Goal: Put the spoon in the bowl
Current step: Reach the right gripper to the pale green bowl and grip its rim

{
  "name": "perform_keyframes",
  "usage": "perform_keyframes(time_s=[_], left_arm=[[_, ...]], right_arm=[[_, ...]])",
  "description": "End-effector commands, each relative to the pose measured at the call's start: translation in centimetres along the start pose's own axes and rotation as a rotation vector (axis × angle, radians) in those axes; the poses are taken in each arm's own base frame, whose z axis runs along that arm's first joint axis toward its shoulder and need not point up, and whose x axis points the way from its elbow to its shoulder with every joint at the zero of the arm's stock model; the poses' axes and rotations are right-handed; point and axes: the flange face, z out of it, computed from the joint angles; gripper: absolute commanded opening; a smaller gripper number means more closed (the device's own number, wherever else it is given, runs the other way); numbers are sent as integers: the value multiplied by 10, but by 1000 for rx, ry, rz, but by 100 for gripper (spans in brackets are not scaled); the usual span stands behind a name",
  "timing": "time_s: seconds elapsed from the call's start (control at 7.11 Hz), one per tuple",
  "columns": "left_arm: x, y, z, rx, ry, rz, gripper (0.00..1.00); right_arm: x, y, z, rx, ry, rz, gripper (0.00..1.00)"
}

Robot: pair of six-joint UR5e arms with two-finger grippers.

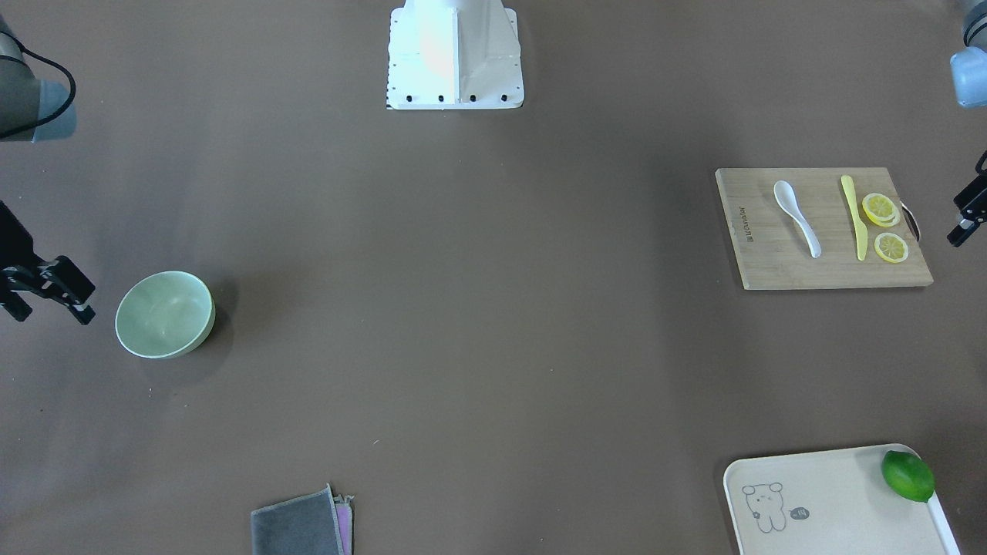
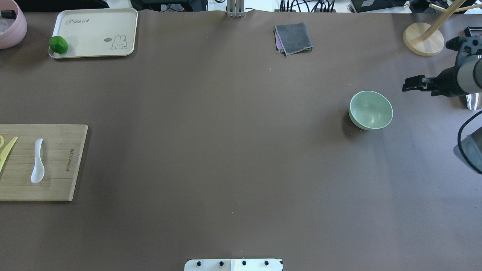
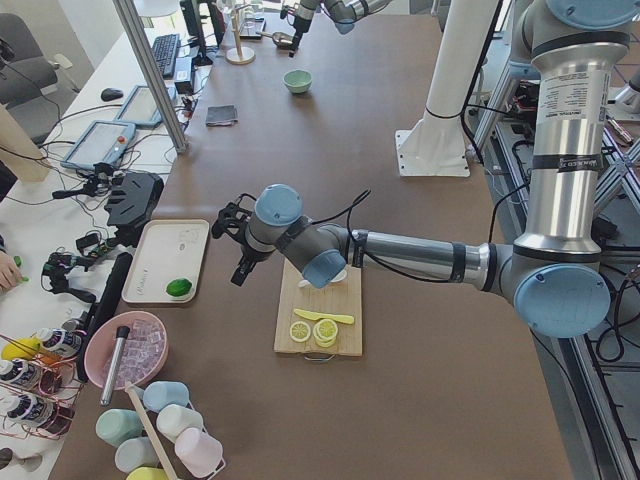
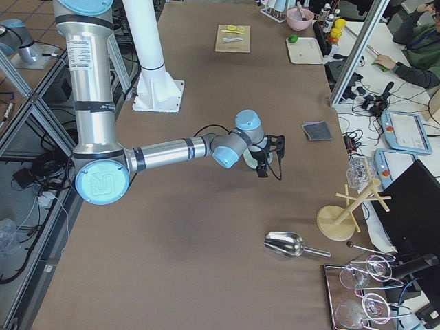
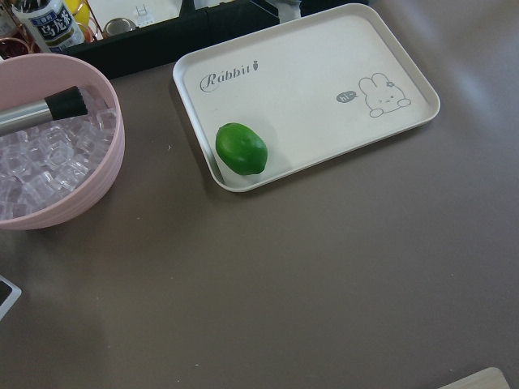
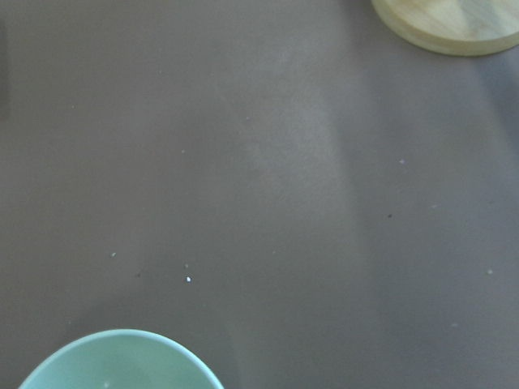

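Note:
My right gripper is to grab the mint-green bowl by its rim (image 1: pixel 165 273) next. It will bring the bowl within reach for the spoon (image 1: pixel 798 217).
The white spoon (image 1: pixel 798 217) lies on a wooden cutting board (image 1: pixel 759 262), scoop toward the robot; it also shows in the overhead view (image 2: pixel 38 162). The mint-green bowl (image 1: pixel 164 314) stands empty at the table's other end (image 2: pixel 371 110). My left gripper (image 1: pixel 970 204) is open and empty, hovering just beyond the board's outer end, partly cut by the frame edge. My right gripper (image 1: pixel 50 312) is open and empty, just outside the bowl (image 2: pixel 412 83). The right wrist view shows the bowl's rim (image 6: pixel 122 361) and the edge of the wooden stand's base.
A yellow knife (image 1: pixel 854 217) and lemon slices (image 1: pixel 885 227) share the board. A cream tray (image 1: pixel 833 501) holds a lime (image 1: pixel 907 475). A grey cloth (image 1: pixel 301 524) lies at the far edge. A pink ice bowl (image 5: pixel 49 154) and a wooden stand (image 2: pixel 423 37) are in the corners.

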Motion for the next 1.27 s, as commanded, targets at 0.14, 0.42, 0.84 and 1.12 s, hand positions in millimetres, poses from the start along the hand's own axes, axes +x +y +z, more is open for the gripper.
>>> perform_keyframes(time_s=[0.14, 0.42, 0.84, 1.12], left_arm=[[1, 3, 3, -7, 3, 0, 98], [2, 4, 3, -3, 6, 6, 98], [2, 4, 4, -4, 5, 7, 98], [3, 4, 4, -4, 8, 9, 98]], right_arm=[[-7, 45, 39, 16, -52, 8, 80], [0, 58, 42, 9, -60, 15, 52], [-32, 69, 45, -13, -99, 113, 0], [-107, 48, 40, -13, -156, 161, 0]])
